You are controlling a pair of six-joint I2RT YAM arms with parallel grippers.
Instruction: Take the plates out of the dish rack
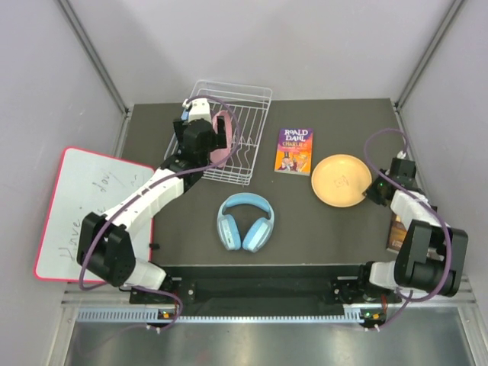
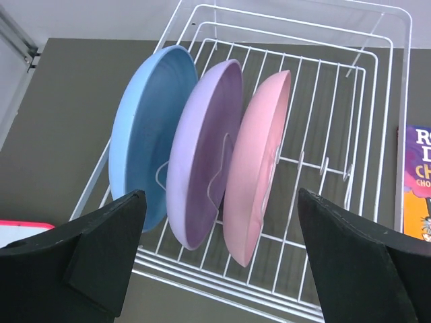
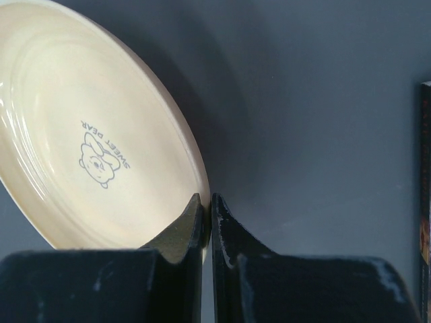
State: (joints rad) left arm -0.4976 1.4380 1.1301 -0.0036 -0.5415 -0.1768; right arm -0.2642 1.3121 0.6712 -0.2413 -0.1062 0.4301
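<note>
My left fingers must get nearer the pink plate's rim before closing; they are short of it, with the lilac purple plate also between them.
The white wire dish rack [image 1: 248, 114] stands at the back of the table. In the left wrist view, the rack [image 2: 228, 284] holds three plates on edge: light blue [image 2: 145, 148], lilac purple [image 2: 202, 155] and pink [image 2: 259, 155]. My left gripper [image 2: 220, 202] is open and empty, above the rack's near edge, with the plates between and beyond its fingers. In the top view it [image 1: 204, 130] covers most of them; the pink plate [image 1: 225, 130] shows. The orange-yellow plate [image 1: 341, 180] lies at the right. My right gripper [image 3: 207, 202] is shut on its rim [image 3: 87, 134].
A Roald Dahl book [image 1: 294, 150] lies between the rack and the orange-yellow plate. Light-blue headphones [image 1: 245, 221] lie at the front middle. A red-edged whiteboard [image 1: 84, 206] lies at the left under my left arm. Another book [image 1: 394, 229] lies at the right edge.
</note>
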